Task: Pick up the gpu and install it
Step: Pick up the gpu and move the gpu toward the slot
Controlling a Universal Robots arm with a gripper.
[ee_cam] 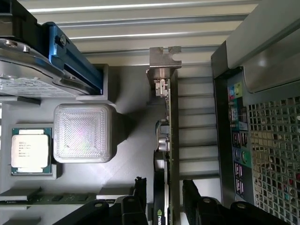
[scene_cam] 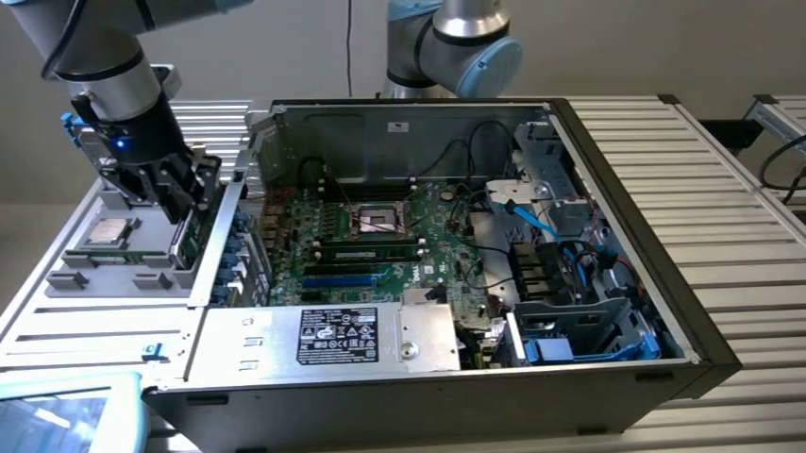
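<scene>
The robot's gripper should close on the GPU now: its fingers reach down around the near end of the GPU [ee_cam: 174, 201] beside the fan block, so they would hold the GPU.
The gpu [ee_cam: 174, 136] stands on its edge in a grey parts tray [ee_cam: 126, 93], with its silver bracket [ee_cam: 164, 58] at the end away from me. In the exterior view the gpu [scene_cam: 189, 241] is a green card at the tray's side nearest the computer case. My gripper [ee_cam: 164, 183] is open and straddles the card's near end, one black finger [ee_cam: 140, 199] on each side with a gap to the card. From outside, the gripper [scene_cam: 176, 203] hangs just over the card at the exterior view's left.
The tray also holds a CPU [ee_cam: 30, 150], a grey block [ee_cam: 82, 132], a silver drive in a blue carrier [ee_cam: 42, 61] and a memory stick [ee_cam: 47, 198]. The open computer case [scene_cam: 629, 236] with its motherboard [scene_cam: 377, 236] stands right beside the tray. A second arm [scene_cam: 460, 47] rises behind it.
</scene>
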